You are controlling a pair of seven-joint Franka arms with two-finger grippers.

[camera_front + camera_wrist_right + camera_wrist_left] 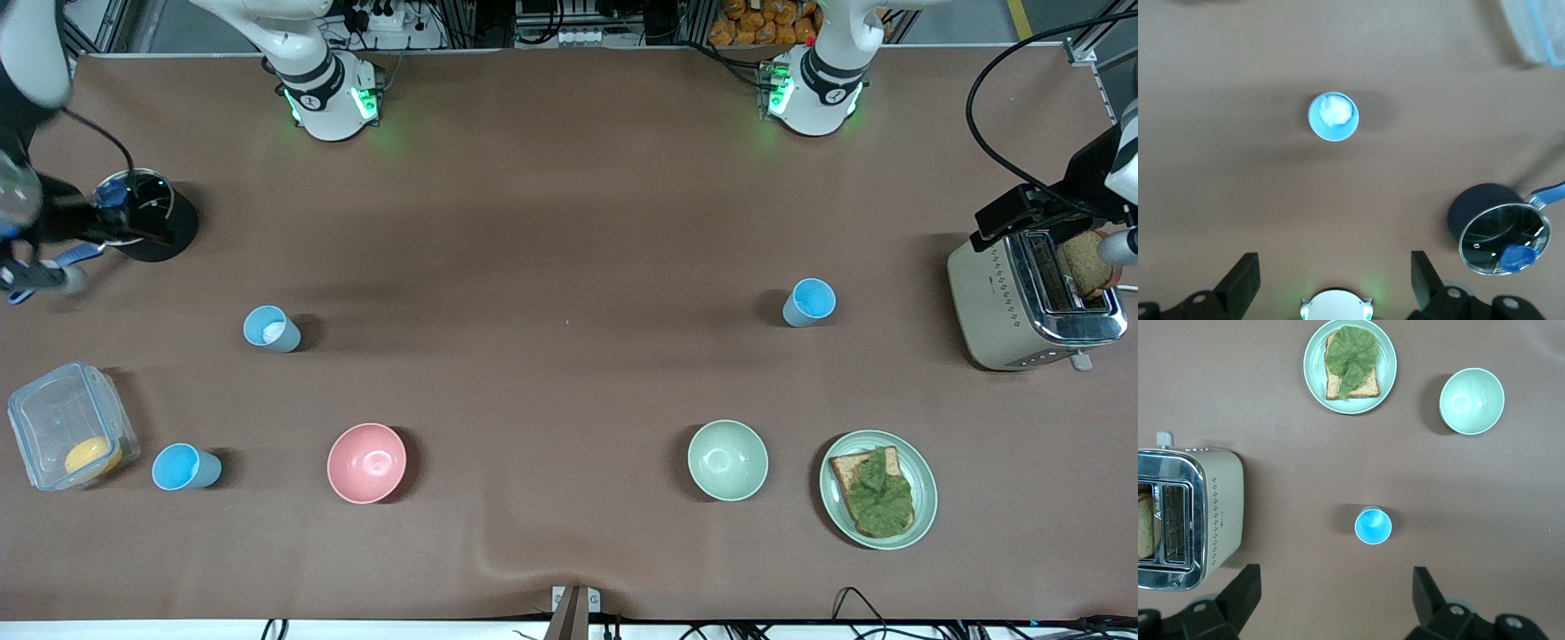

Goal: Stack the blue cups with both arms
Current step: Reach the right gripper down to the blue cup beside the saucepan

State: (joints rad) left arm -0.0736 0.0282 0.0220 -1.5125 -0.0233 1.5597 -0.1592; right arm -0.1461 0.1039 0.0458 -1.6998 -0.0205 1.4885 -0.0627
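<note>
Next, my right gripper grabs the pale cup with the whitish inside by its rim [263, 308] [1333, 94] to stack the blue cups.
Three blue cups stand upright and apart on the brown table. A pale grey-blue cup [271, 328] with a whitish inside stands toward the right arm's end; it also shows in the right wrist view [1333, 117]. A sky-blue cup [808, 302] stands toward the left arm's end and shows in the left wrist view [1373, 526]. Another sky-blue cup [185, 467] stands nearer the front camera, beside a clear box. My left gripper [1338, 600] is open and empty, high over the table by its cup. My right gripper [1335, 280] is open and empty, high over the table by the pale cup.
A pink bowl [366, 462] and a pale green bowl [727, 460] sit nearer the front camera. A plate [925, 489] holds toast with lettuce. A toaster [996, 302] stands at the left arm's end. A lidded black pot [147, 218] and a clear box [67, 427] stand at the right arm's end.
</note>
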